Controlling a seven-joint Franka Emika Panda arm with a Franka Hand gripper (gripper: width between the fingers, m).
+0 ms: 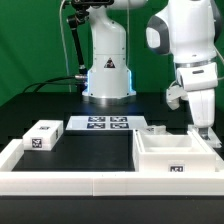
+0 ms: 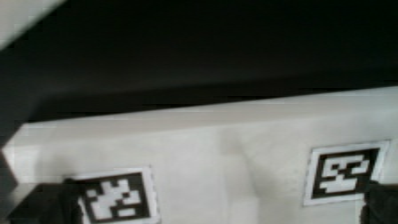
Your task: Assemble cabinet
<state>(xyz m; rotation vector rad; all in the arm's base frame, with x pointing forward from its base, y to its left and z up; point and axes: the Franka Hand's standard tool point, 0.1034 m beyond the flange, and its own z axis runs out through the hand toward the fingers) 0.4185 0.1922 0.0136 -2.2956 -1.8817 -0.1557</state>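
The door needs to be brought to the cabinet (image 1: 175,157) for assembly. My gripper should next grab the door's handle between its two tags.
The cabinet (image 1: 175,157) is a large white open-topped box with a tag on its front, at the exterior view's right. My gripper (image 1: 204,129) hangs at its far right corner, fingertips down at the rim. In the wrist view a blurred white face (image 2: 222,160) with two tags (image 2: 116,198) fills the lower half. It lies between the dark fingers (image 2: 22,200), which stand wide apart at the frame's edges, so the gripper (image 2: 210,208) is open. A smaller white tagged block (image 1: 42,135) lies at the left. Another small white piece (image 1: 153,128) lies behind the cabinet.
The marker board (image 1: 104,124) lies flat at the middle back, in front of the arm's base (image 1: 107,75). A low white border rail (image 1: 60,181) runs along the table's front and left edges. The table top is black.
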